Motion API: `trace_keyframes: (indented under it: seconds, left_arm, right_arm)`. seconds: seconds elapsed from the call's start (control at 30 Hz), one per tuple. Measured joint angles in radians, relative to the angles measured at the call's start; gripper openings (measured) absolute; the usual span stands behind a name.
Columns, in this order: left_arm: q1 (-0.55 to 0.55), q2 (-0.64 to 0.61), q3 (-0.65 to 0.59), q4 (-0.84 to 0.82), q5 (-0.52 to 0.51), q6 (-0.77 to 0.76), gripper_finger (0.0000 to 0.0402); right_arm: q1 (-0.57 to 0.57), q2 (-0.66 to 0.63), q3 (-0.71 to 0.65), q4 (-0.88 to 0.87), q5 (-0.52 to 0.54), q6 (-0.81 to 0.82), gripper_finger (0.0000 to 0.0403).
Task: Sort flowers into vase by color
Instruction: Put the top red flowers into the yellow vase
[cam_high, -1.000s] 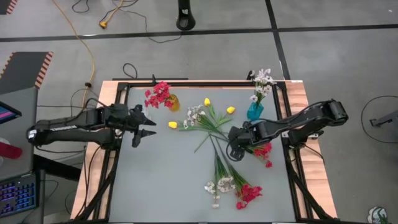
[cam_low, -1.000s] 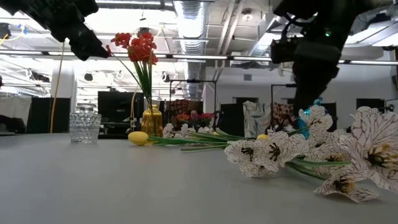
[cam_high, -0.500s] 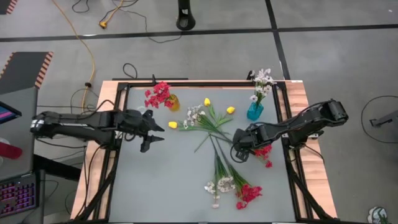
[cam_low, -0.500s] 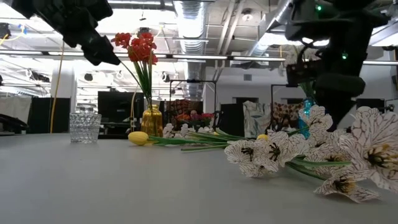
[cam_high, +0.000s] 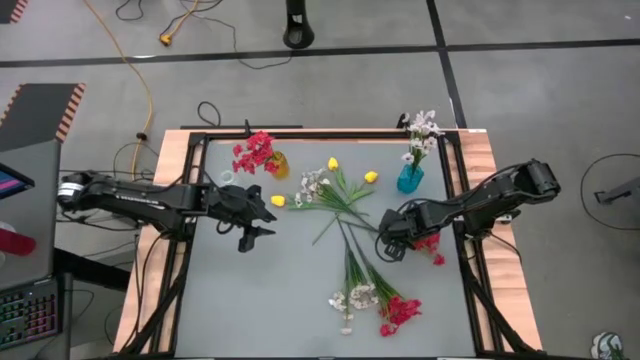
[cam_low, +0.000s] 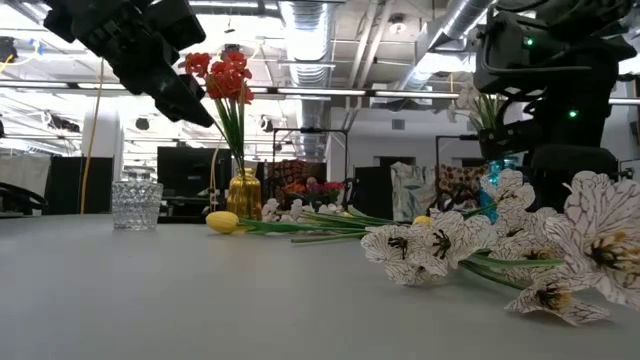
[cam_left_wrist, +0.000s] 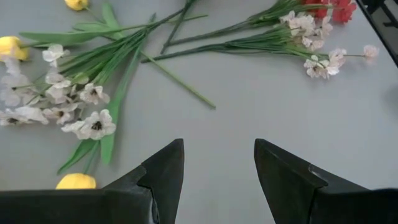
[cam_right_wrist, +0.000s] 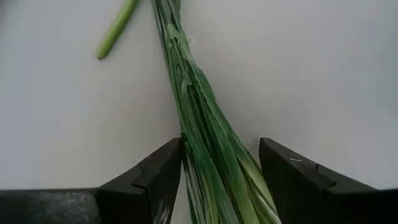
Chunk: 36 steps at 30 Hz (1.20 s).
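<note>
My right gripper is to grab the green stem bundle of the spray with the red flowers next. Then the flowers can be sorted by color.
Loose flowers lie on the grey table: yellow buds (cam_high: 277, 200), a white cluster (cam_high: 313, 185), and sprays whose green stems (cam_high: 350, 250) run toward white (cam_high: 350, 298) and red blossoms (cam_high: 400, 312). Red flowers stand in an amber vase (cam_high: 278, 165), white ones in a blue vase (cam_high: 409, 180). My left gripper (cam_high: 264, 223) hangs open above bare table beside a yellow bud (cam_left_wrist: 74, 182). My right gripper (cam_high: 388, 245) points down, open, one finger on each side of a green stem bundle (cam_right_wrist: 202, 124). My right gripper comes at the stem bundle from above with its fingers across the stems. One finger (cam_right_wrist: 165, 171) stands right against the bundle's edge (cam_right_wrist: 185, 155); I cannot tell whether it touches. The stems lie flat on the table.
A clear glass vase (cam_low: 137, 205) stands near the table's left edge, close to the amber vase. More red blossoms (cam_high: 428, 245) lie just right of my right gripper. A black frame (cam_high: 200, 140) rims the table. Bare grey surface (cam_high: 260, 300) fills the near left.
My left gripper has moved toward the table's middle and near edge and has come lower, its fingers still apart. My right gripper has sunk toward the stem bundle and shifted slightly toward the right edge. The flowers have stayed where they were, except the red ones by my right gripper, which have shifted slightly to the right.
</note>
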<state>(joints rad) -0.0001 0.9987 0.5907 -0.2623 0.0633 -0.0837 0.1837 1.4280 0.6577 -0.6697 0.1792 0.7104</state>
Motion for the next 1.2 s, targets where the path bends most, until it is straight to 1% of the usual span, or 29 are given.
trace_keyframes:
  seconds: [0.13,0.27,0.43,0.53,0.67,0.87,1.2]
  left_arm:
    - [-0.007,0.025,0.0,0.017,0.0,0.0,0.0182]
    - [-0.013,0.037,0.0,0.046,0.0,0.005,0.0182]
    - [-0.013,0.036,0.0,0.081,0.002,0.01,0.0182]
    - [-0.013,0.036,0.0,0.115,0.011,0.01,0.0182]
    - [-0.013,0.036,0.0,0.159,0.011,0.01,0.0183]
    - [-0.016,0.036,0.0,0.221,0.018,0.009,0.0183]
    - [-0.093,0.036,0.0,0.412,0.014,0.01,0.0183]
  right_arm:
    - [0.0,-0.001,-0.011,0.005,-0.017,0.001,0.0197]
    - [0.0,-0.001,-0.012,0.013,-0.022,-0.001,0.0141]
    - [0.0,-0.001,-0.008,0.026,-0.028,-0.053,0.0067]
    - [0.0,0.001,0.012,0.018,-0.031,-0.066,0.0036]
    - [0.0,0.002,0.063,0.016,-0.03,-0.077,0.0032]
    - [0.002,0.002,0.156,0.013,-0.031,-0.159,0.0053]
    - [0.002,0.001,0.316,0.035,-0.026,-0.32,0.0042]
